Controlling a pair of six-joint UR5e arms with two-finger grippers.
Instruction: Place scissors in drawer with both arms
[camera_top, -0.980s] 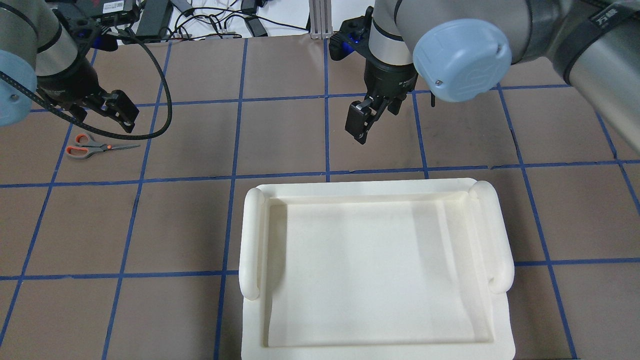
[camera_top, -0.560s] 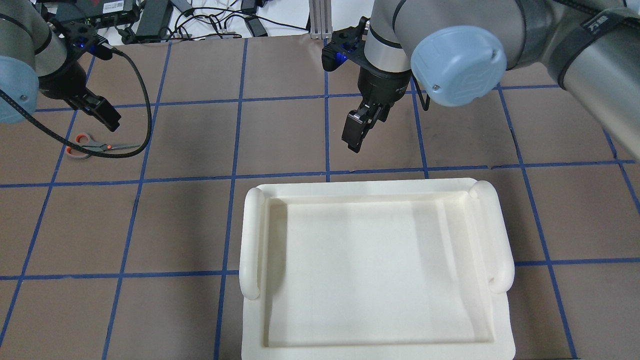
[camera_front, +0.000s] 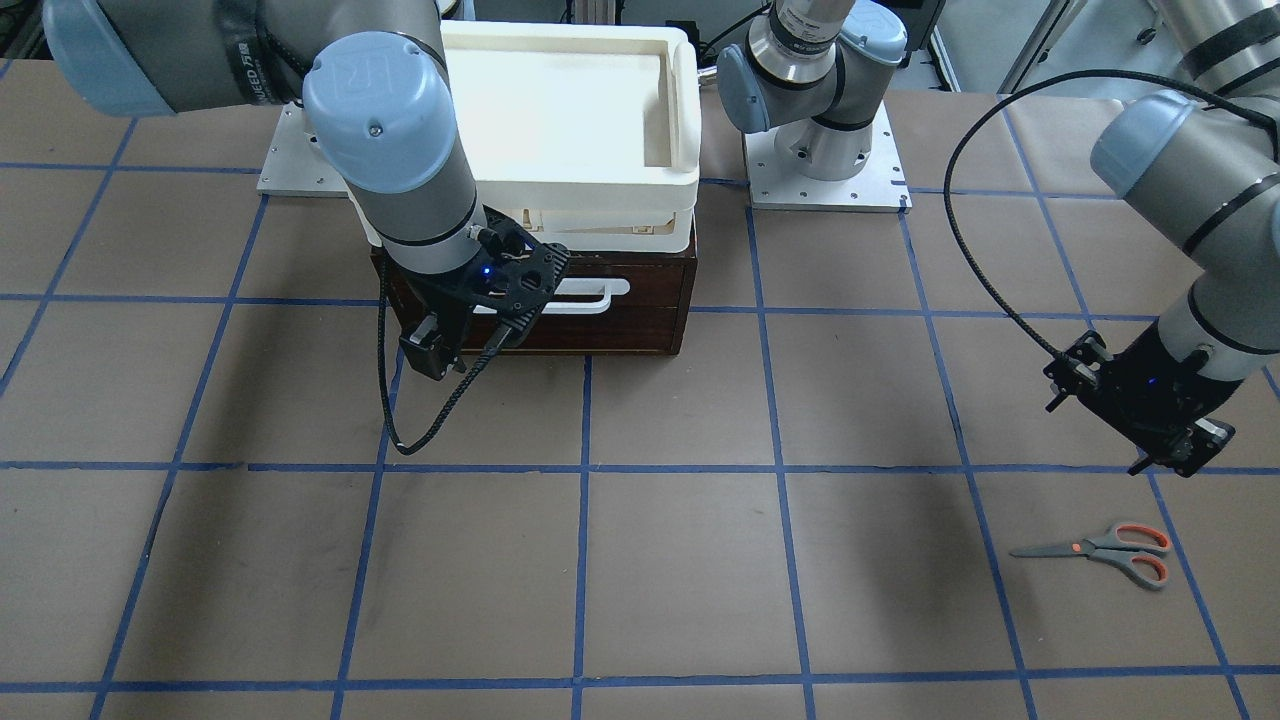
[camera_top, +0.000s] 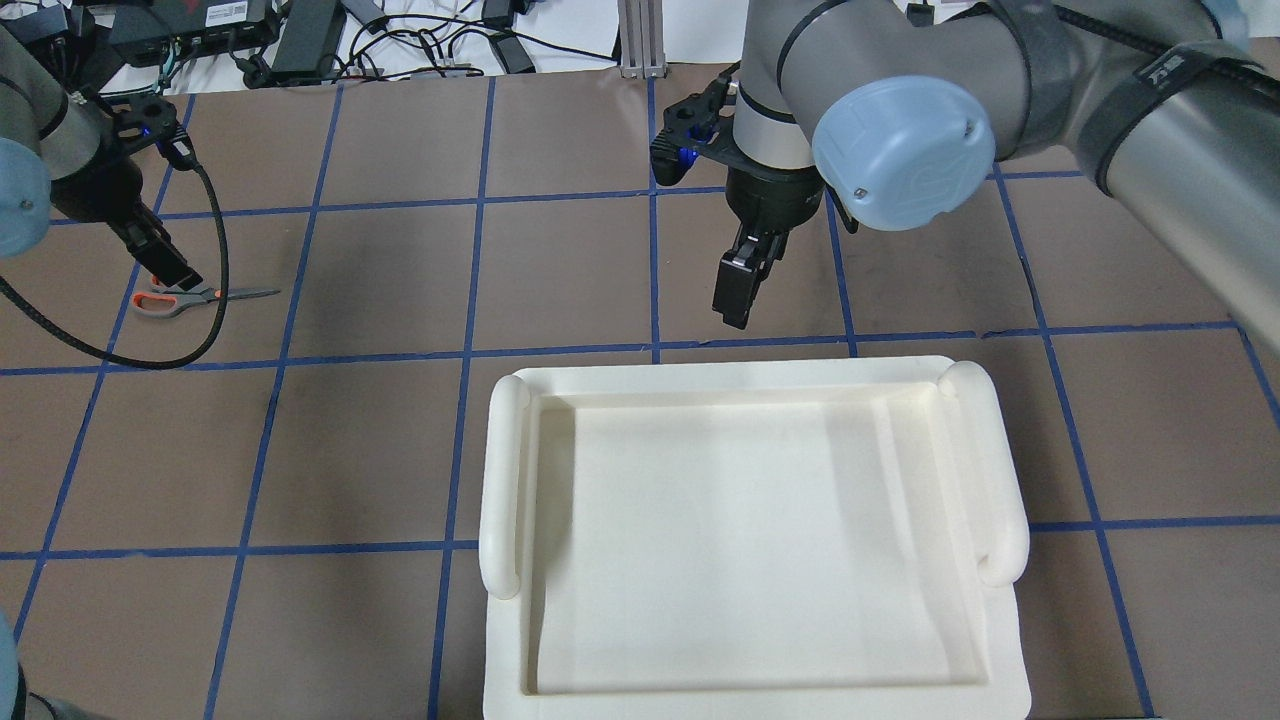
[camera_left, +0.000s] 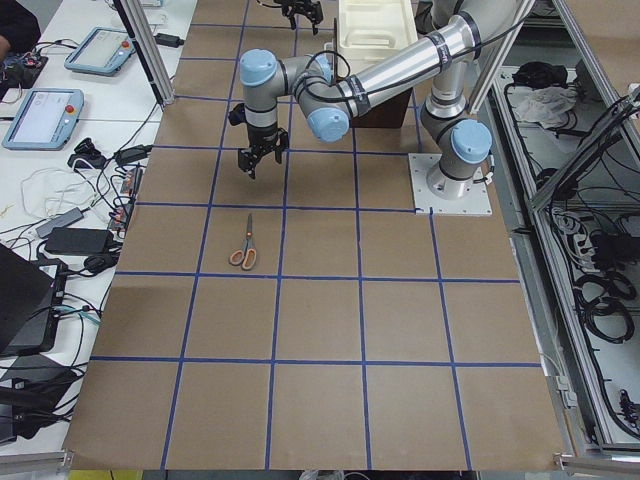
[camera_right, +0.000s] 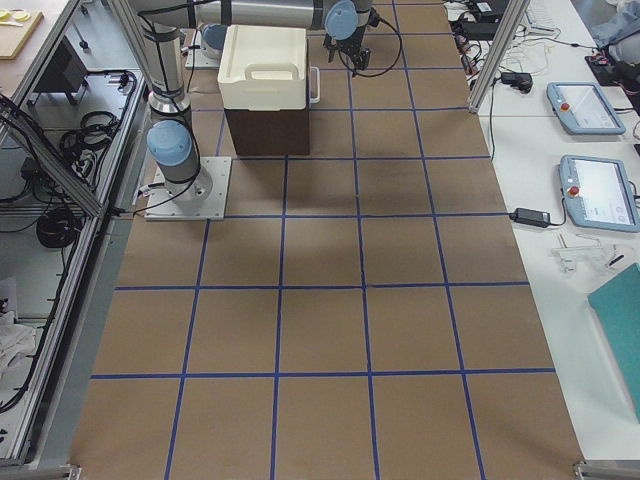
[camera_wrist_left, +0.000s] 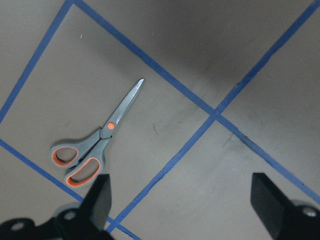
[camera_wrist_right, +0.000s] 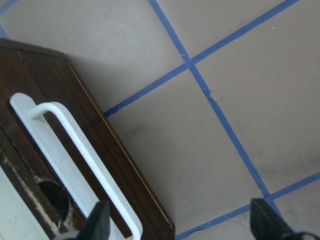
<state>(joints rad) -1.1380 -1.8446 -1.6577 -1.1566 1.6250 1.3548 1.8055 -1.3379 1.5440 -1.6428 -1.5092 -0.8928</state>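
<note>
The robot's left gripper will place the scissors in the drawer (camera_front: 620, 320), so it will next grab the scissors' grey handles.
The scissors (camera_top: 190, 297) lie flat on the brown table at the far left, blades pointing right; they also show in the front view (camera_front: 1100, 550) and the left wrist view (camera_wrist_left: 95, 145). My left gripper (camera_top: 165, 262) hovers just above and behind their handles, open and empty (camera_wrist_left: 182, 200). The dark brown drawer (camera_front: 620, 320) with its white bar handle (camera_wrist_right: 75, 150) is closed under the tray. My right gripper (camera_top: 735, 295) hangs open in front of the drawer's face (camera_front: 435, 355), beside the handle, touching nothing.
A cream-white plastic tray (camera_top: 505, 470) sits on top of the drawer box. The left arm's black cable (camera_top: 215, 250) loops over the table near the scissors. Cables and power bricks (camera_top: 300, 40) lie beyond the table's far edge.
My left gripper has swung left and down, ending by the scissors' handles. My right gripper has turned and moved closer to the tray's front edge. The scissors have not moved.
</note>
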